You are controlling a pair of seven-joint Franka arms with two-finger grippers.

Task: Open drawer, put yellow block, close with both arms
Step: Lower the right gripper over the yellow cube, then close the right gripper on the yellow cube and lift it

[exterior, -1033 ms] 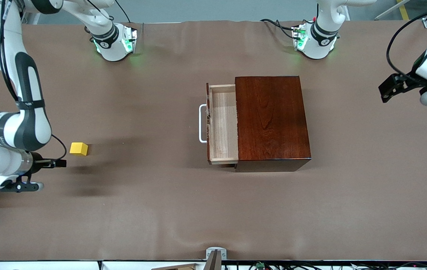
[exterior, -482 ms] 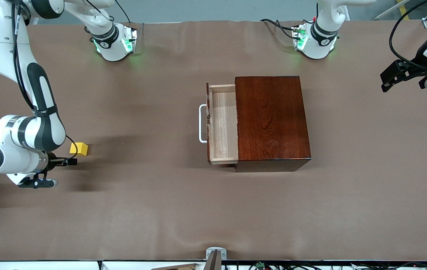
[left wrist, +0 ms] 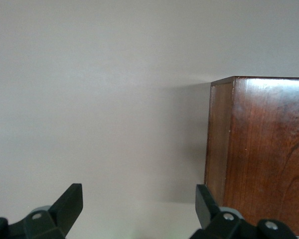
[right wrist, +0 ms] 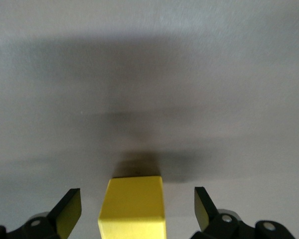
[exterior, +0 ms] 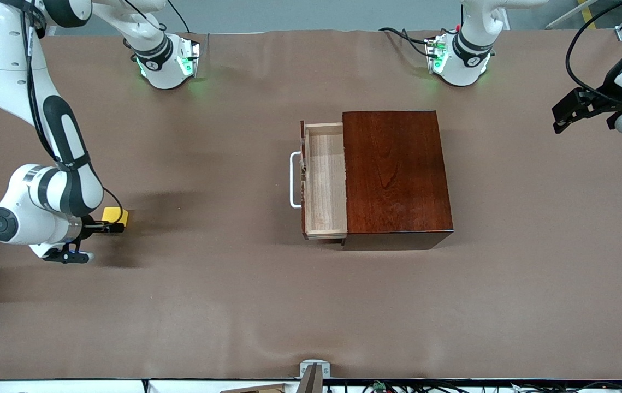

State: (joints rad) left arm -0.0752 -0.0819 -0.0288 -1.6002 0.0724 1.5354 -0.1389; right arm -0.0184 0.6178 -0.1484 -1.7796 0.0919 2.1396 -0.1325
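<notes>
My right gripper grabs the yellow block [exterior: 119, 214] by its opposite sides next, to put it in the open drawer [exterior: 324, 180].
The yellow block [exterior: 119, 214] lies on the table toward the right arm's end. My right gripper [exterior: 105, 226] is low at it, open, and part of the hand covers the block. In the right wrist view the block [right wrist: 133, 209] sits between the open fingertips [right wrist: 70, 204], with a gap on each side. The drawer [exterior: 324, 180] is pulled out of the dark mahogany box [exterior: 395, 174], its pale tray empty and its white handle [exterior: 292, 180] facing the right arm's end. My left gripper [exterior: 563, 115] is open and empty, held in the air at the left arm's end; its wrist view shows the box [left wrist: 264, 149].
The brown table cover [exterior: 234, 300] is bare around the block and the box. The two arm bases [exterior: 169, 63] glow green along the table's edge farthest from the front camera. A small metal bracket [exterior: 314, 368] sits at the nearest edge.
My right gripper has moved toward the yellow block and now has its fingers on either side of it. My left gripper shifted a little toward the back, then held still. Drawer unchanged.
</notes>
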